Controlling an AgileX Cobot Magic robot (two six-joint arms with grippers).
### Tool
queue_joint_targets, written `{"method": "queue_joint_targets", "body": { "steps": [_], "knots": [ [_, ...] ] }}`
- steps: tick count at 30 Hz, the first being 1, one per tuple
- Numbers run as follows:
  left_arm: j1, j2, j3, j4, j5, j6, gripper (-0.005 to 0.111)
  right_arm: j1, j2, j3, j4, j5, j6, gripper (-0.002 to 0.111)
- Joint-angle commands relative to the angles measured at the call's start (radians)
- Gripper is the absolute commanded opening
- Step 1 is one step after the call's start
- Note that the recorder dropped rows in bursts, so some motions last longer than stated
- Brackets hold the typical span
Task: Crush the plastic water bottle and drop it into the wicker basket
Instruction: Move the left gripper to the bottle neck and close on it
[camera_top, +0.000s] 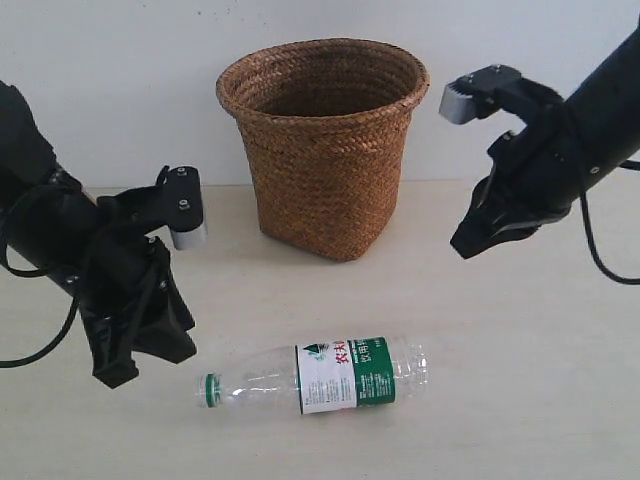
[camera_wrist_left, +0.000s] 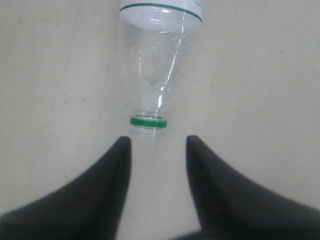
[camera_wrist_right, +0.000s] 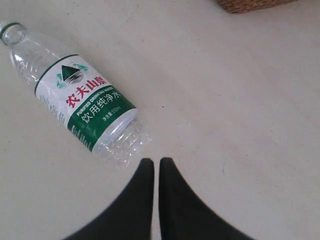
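Observation:
My left gripper grips the plastic water bottle by its narrow green-ringed neck (camera_top: 213, 390) next, as the bottle's labelled body (camera_top: 345, 376) is wider than my open fingers.
The plastic water bottle (camera_top: 330, 376) lies on its side on the table, uncrushed, its green neck end pointing left. Behind it stands the wicker basket (camera_top: 322, 150), upright and apart from the bottle. My left gripper (camera_top: 148, 362) hovers low just left of the neck end, open and holding nothing. The left wrist view has the bottle's (camera_wrist_left: 156, 75) neck just beyond the open left gripper (camera_wrist_left: 157, 142). My right gripper (camera_top: 466, 244) hangs raised, right of the basket, with jaws shut. In the right wrist view the shut right gripper (camera_wrist_right: 155, 162) sits close to the bottle's (camera_wrist_right: 85, 95) base, empty.
The pale table (camera_top: 520, 400) runs back to a white wall (camera_top: 120, 90). A corner of the basket (camera_wrist_right: 250, 4) shows at the edge of the right wrist view. Nothing else lies on the table.

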Motion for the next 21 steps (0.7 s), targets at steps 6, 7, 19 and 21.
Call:
{"method": "queue_joint_targets", "body": {
  "steps": [6,7,19,21],
  "knots": [
    [-0.008,0.086,-0.013,-0.08,0.011,0.257,0.074,0.09,0.084,-0.006,0.029,-0.053,-0.044,0.0],
    [-0.008,0.095,-0.013,-0.088,-0.009,0.264,0.074,0.099,0.086,-0.006,0.032,-0.053,-0.044,0.0],
    [-0.008,0.181,-0.014,-0.103,-0.106,0.272,0.074,0.131,0.101,-0.006,0.044,-0.045,-0.036,0.0],
    [-0.008,0.197,-0.017,-0.103,-0.123,0.277,0.074,0.131,0.106,-0.006,0.048,-0.045,-0.032,0.0]
  ]
}}
